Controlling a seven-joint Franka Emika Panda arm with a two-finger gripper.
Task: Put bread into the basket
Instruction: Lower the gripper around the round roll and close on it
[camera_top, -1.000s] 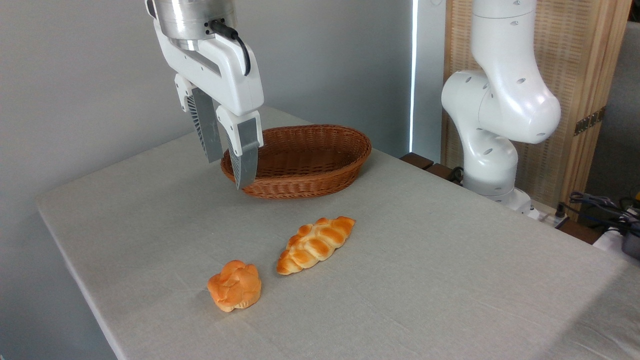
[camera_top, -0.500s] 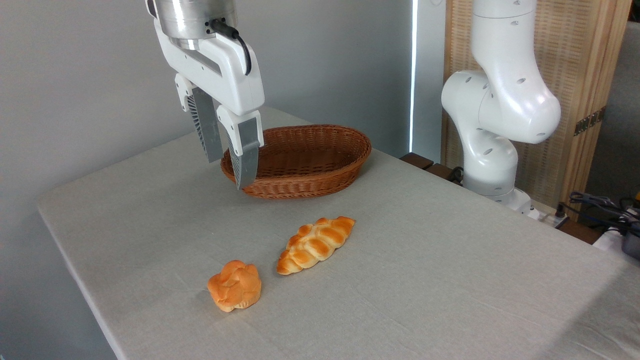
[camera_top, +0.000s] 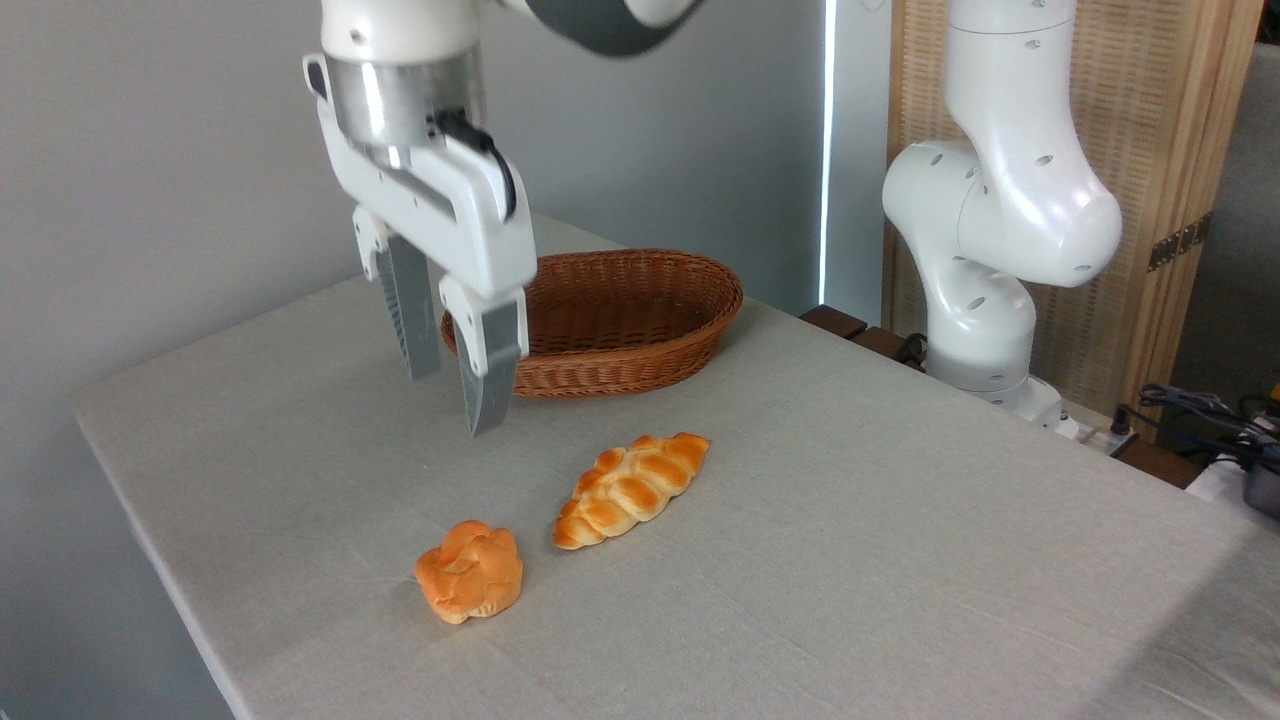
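Observation:
My gripper is going to pick up the bread (camera_top: 469, 571) by its rounded sides next. It will put the bread into the wicker basket (camera_top: 618, 318).
The bread (camera_top: 469, 571), a small knotted golden-orange bun with a paler base, lies on the grey tablecloth near the front left. The basket (camera_top: 620, 318), oval brown wicker with low sides, stands farther back with nothing showing inside. My gripper (camera_top: 452, 402) hangs open above the table in front of the basket's left end, well above and behind the bun. Nothing is between its fingers (camera_top: 489, 375).
A longer braided loaf (camera_top: 632, 488) lies just right of and behind the bun. The arm's white base (camera_top: 985, 300) stands at the table's right rear edge. The table's left edge (camera_top: 150, 520) runs close to the bun. Cables lie at far right.
My gripper has come down and slightly toward the front, away from the basket's left rim, staying open. Both breads and the basket have not moved.

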